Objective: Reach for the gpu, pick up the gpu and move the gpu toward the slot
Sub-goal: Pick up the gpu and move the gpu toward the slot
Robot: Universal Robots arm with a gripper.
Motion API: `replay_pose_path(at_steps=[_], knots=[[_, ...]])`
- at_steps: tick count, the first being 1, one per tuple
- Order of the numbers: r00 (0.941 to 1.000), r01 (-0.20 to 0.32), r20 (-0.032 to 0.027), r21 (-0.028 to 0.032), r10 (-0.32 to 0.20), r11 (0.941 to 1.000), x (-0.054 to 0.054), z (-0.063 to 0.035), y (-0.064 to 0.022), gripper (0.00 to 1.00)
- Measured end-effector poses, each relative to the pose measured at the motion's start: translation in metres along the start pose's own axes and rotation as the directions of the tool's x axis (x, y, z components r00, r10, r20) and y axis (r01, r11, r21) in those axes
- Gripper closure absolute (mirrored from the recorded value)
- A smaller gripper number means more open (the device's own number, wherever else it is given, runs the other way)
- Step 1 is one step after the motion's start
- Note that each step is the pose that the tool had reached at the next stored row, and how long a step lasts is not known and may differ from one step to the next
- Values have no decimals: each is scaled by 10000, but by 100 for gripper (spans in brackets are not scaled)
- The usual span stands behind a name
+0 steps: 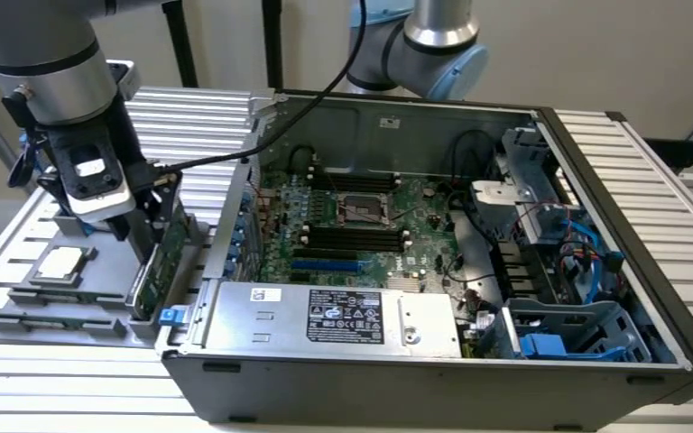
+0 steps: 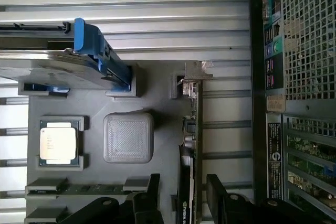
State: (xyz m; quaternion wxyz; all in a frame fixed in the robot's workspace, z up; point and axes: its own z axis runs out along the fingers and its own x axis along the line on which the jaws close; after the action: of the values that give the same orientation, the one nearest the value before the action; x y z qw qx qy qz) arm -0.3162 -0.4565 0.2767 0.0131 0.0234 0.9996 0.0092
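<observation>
The grey holders of the tray hold the GPU (image 2: pixel 192 129) at its ends, but the middle of its upper edge (image 2: pixel 191 196) is free, so the gripper should grab the GPU there next.
The gpu (image 2: pixel 192 129) stands on edge in a grey parts tray (image 2: pixel 163 103), dark and thin, its silver bracket (image 2: pixel 196 73) at one end. My gripper (image 2: pixel 184 184) is open and straddles the card, one black finger (image 2: pixel 153 190) on each side with a small gap to the board. In the exterior view the gripper (image 1: pixel 148 225) is low over the green gpu (image 1: pixel 169 248) at the tray's (image 1: pixel 33 327) edge nearest the case. The blue slot (image 1: pixel 328 267) lies on the motherboard inside the open computer case (image 1: pixel 443 379).
The tray also holds a silver CPU chip (image 2: pixel 59 143), memory sticks (image 2: pixel 79 188), a grey square block (image 2: pixel 128 137) and a hard drive with blue rails (image 2: pixel 86 45). The case's rear wall (image 2: pixel 294 77) stands close beside the card. A power supply (image 1: pixel 335 316) and cables fill the case.
</observation>
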Motion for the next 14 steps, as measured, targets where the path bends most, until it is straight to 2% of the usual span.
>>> replay_pose_path(at_steps=[9,12,14], knots=[[9999,-109,26,45,109,9999,-29,163,-3,52],[9999,-119,32,86,119,9999,-28,215,-4,52],[9999,-133,35,159,132,9998,-27,238,-4,52]])
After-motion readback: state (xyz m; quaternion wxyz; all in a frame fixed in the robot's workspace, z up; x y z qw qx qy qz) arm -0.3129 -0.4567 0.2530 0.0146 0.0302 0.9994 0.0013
